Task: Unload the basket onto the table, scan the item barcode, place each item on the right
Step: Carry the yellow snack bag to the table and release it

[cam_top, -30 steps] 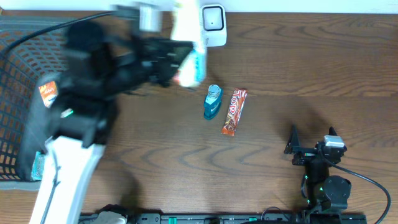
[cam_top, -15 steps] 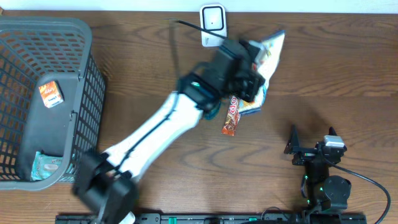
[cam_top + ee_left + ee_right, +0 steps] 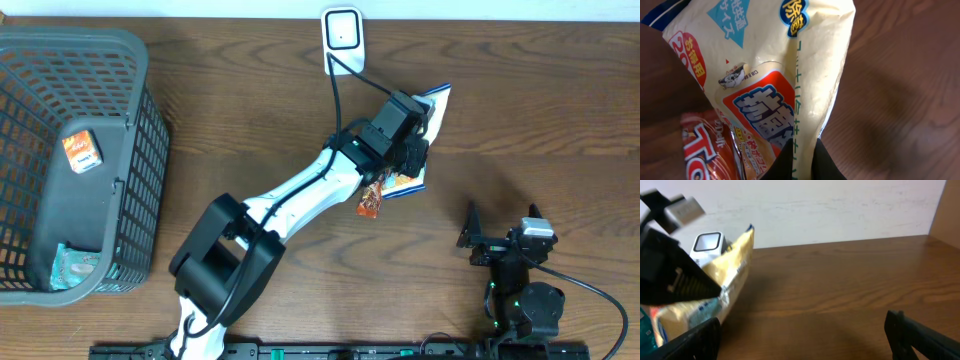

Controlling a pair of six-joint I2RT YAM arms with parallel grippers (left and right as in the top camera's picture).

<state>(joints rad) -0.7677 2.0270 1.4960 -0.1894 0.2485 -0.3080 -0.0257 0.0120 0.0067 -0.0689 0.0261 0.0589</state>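
Note:
The bag [image 3: 437, 103] is hanging tilted above the table and would drop by the candy bar if I opened now. My left gripper needs to keep holding the bag while moving it about 5 cm down and about 3 cm to the left first, then let go.
The item is a cream bag [image 3: 437, 103] with blue, red and orange print. My left gripper [image 3: 414, 150] is shut on it, right of the table's middle. The left wrist view has the bag [image 3: 790, 60] filling the frame, its seam pinched between the two black fingers [image 3: 782, 167]. The white barcode scanner [image 3: 342, 35] stands at the back edge, up and to the left of the bag. In the right wrist view the bag [image 3: 727, 277] and scanner [image 3: 707, 242] are at far left. My right gripper [image 3: 500, 228] rests open at the front right, with nothing between its fingers [image 3: 920, 340].
A red "TOP" candy bar [image 3: 370, 200] lies under the left arm, partly below the bag [image 3: 700, 150]. A grey plastic basket [image 3: 140, 60] at the far left holds a small orange box [image 3: 82, 150] and a teal packet [image 3: 72, 268].
The left arm has swung from above the basket to right of centre, carrying the bag. In the last half second the bag sank a little, and it still hangs tilted above the table near the candy bar. The right arm is still.

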